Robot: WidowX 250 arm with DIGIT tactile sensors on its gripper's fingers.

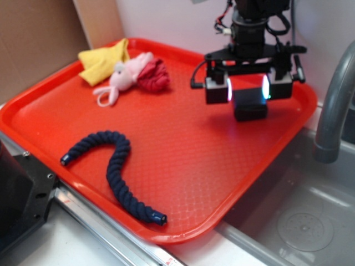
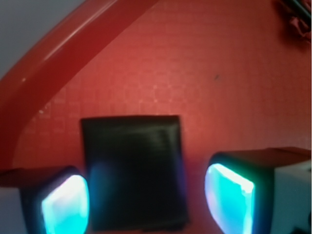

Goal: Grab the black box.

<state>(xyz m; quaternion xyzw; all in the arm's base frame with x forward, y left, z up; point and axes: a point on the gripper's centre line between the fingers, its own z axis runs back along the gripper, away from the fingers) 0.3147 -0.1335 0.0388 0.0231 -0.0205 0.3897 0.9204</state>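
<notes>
My gripper should next take hold of the black box (image 1: 250,105) by its two opposite sides, so that it can lift the box out of the red tray.
The black box (image 1: 250,105) rests on the red tray (image 1: 194,166) near its far right corner. My gripper (image 1: 247,88) hovers over it, open, with one glowing pad on each side of the box. In the wrist view the black box (image 2: 134,170) fills the space between the two lit pads (image 2: 66,204). The left pad is very close to the box's side. A small gap of red tray shows between the box and the right pad.
A pink plush toy (image 1: 125,77), a yellow cloth (image 1: 102,61) and a dark red cloth (image 1: 154,76) lie at the tray's far left. A navy rope (image 1: 113,166) curls at the front. A grey faucet (image 1: 335,105) and sink (image 1: 299,216) stand to the right.
</notes>
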